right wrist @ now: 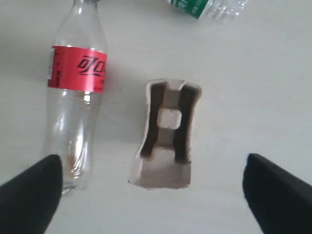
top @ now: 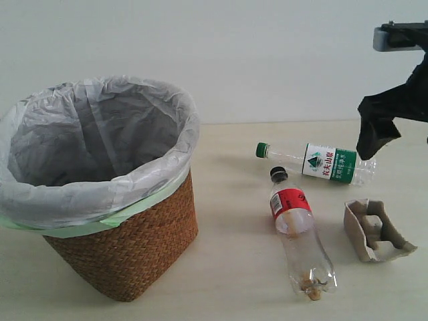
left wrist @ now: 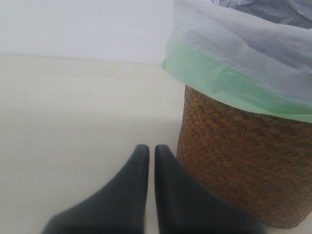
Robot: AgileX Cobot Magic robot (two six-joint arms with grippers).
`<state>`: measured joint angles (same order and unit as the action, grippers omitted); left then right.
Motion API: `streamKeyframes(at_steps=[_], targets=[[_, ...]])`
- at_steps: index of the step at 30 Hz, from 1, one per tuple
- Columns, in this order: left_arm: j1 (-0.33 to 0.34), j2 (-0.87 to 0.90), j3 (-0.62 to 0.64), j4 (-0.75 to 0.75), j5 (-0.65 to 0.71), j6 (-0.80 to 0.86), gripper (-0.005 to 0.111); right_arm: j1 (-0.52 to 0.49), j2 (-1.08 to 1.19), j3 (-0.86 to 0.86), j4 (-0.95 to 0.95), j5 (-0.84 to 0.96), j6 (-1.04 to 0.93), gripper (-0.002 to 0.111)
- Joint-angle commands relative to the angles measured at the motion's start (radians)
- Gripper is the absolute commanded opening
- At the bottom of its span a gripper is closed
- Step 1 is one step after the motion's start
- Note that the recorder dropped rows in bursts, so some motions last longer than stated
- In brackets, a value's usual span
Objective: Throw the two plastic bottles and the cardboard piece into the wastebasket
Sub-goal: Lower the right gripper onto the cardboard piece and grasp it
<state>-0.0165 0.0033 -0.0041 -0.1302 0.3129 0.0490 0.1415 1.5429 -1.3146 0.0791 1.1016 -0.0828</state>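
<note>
My right gripper grabs the cardboard piece [top: 371, 231] by its folded sides next, to throw it into the wastebasket.
The wastebasket [top: 127, 247], brown wicker with a white bag and a green band, stands at the left. On the table to its right lie the green-capped bottle [top: 321, 162], the longer black-capped bottle with a red label [top: 297, 231], and the cardboard piece [top: 371, 231]. My right gripper [top: 378, 130] hangs above the table's right side, over the cardboard piece [right wrist: 168, 134]. It is open wide [right wrist: 152, 158], with nothing between its fingers. The red-label bottle [right wrist: 75, 97] lies beside one finger. My left gripper [left wrist: 151, 148] is shut and empty, low beside the wastebasket [left wrist: 243, 165].
A plain pale wall rises behind the light table [top: 234, 281]. Only the label end of the green-capped bottle [right wrist: 204, 7] shows at the edge of the right wrist view. The left arm is out of the exterior view.
</note>
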Motion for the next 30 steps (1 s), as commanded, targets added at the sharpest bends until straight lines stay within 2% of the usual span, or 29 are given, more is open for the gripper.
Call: streamKeyframes(at_steps=[1,30], targets=[[0.001,-0.003,0.004,0.003,-0.003,-0.005,0.004,-0.002,0.038,0.008,-0.085,-0.043,0.069,0.1],[0.001,-0.003,0.004,0.003,-0.003,-0.005,0.004,-0.002,0.407,0.028,-0.003,-0.151,0.093,0.099]])
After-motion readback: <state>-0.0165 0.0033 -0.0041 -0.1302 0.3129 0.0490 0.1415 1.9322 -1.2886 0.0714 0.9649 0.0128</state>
